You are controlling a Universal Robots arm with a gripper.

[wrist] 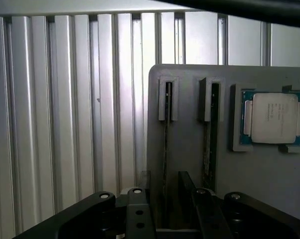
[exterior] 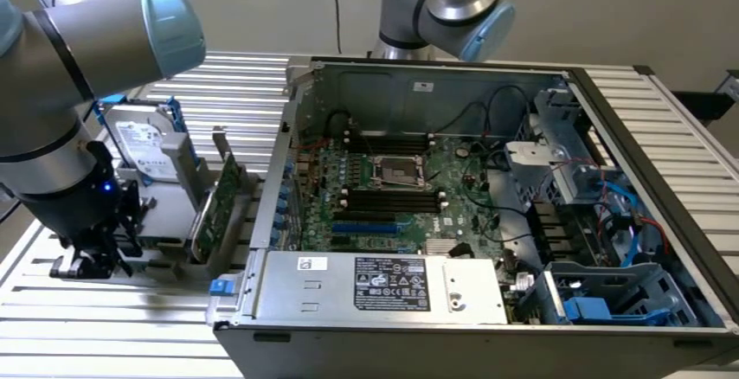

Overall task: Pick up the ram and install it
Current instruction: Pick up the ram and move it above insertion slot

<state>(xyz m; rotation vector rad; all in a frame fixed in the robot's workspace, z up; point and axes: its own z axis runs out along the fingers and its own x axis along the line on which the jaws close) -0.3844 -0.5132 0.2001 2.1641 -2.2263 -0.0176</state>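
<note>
I will next use my gripper to grab the ram by the middle of its long upper edge (wrist: 165, 203), because a grey slotted post wraps around the ram's end.
In the wrist view the ram (wrist: 167, 132) stands on edge in a slot of a grey holder plate (wrist: 185, 159), seen as a thin dark line. My gripper (wrist: 166, 199) is open, its two dark fingers (wrist: 142, 191) straddling the near end of that stick without closing on it. A second thin stick (wrist: 210, 129) stands in the neighbouring slot. In the exterior view my gripper (exterior: 90, 253) hangs low over the holder at the exterior view's left, beside the open computer case (exterior: 485, 76). Long black motherboard slots (exterior: 393, 199) lie by the processor socket (exterior: 399, 170).
A processor chip (wrist: 272, 117) sits in a recess of the holder plate. A hard drive (exterior: 148, 145) and a green expansion card (exterior: 220, 199) stand upright between my arm and the case. A second robot arm (exterior: 456, 11) rises behind the case. Everything rests on a slatted aluminium table (exterior: 681, 128).
</note>
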